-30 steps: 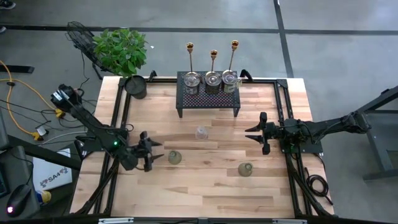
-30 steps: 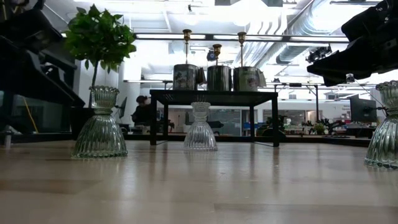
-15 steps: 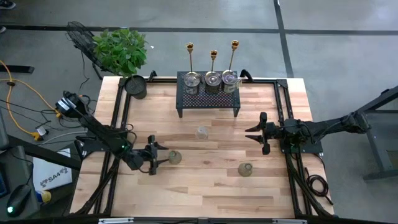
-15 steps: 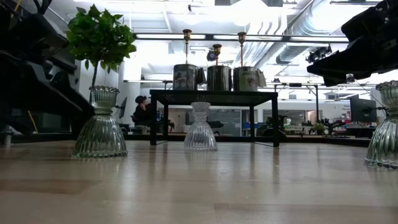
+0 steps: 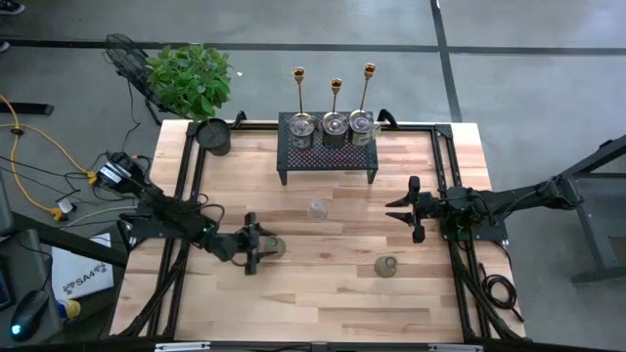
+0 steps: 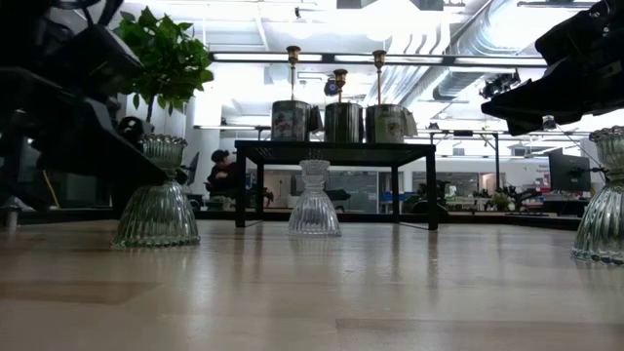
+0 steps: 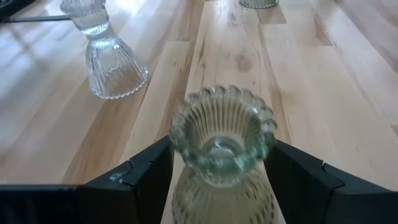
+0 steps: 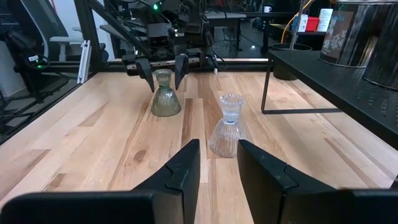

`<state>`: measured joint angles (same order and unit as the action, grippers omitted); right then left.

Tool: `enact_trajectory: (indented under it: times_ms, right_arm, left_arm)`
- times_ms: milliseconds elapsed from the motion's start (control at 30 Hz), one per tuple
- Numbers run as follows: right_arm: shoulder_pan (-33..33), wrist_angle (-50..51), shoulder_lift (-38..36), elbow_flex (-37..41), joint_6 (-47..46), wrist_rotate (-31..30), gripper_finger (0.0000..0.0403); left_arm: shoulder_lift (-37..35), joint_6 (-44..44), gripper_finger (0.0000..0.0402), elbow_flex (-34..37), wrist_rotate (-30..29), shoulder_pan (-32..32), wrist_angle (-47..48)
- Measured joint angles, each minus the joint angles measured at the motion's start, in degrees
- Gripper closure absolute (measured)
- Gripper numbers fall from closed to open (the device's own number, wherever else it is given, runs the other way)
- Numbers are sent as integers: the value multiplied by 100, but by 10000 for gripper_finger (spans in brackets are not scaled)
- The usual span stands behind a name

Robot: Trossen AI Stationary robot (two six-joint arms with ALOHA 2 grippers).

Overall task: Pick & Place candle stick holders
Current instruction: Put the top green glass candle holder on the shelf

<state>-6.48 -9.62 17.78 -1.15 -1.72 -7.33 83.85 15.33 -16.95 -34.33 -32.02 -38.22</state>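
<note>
My fingers are on both sides of the ribbed cup, so it is now time to close my left gripper. That would catch the greenish glass candle stick holder.
A greenish glass candle stick holder stands upright on its flared base at the table's left middle. My left gripper is open, one finger on each side of the holder's ribbed cup. The right wrist view shows gaps between the fingers and the cup. A clear glass holder and another greenish one stand free on the table. Three silvery tins sit on the rack, with three gold candlesticks behind them. My right gripper waits open at the right.
The black mesh rack stands at the far middle, and a black plant pot with a leafy plant at the far left corner. Black frame rails run along both table sides. Bare wood lies along the near edge.
My left gripper has moved toward the table's right edge and a little down, rolling as it went, up to the greenish holder. Its fingers now stand on either side of the holder's cup. The holder has stayed where it was.
</note>
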Motion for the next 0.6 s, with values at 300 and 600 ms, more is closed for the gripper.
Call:
enact_trajectory:
  times_ms: [300, 600]
  right_arm:
    - [-1, 0, 0, 0, 1, 1, 304]
    - [0, 1, 0, 0, 0, 0, 304]
  left_arm:
    - [0, -13, 203, -2, 278, 139, -26]
    - [0, 5, 286, -9, 247, 139, -73]
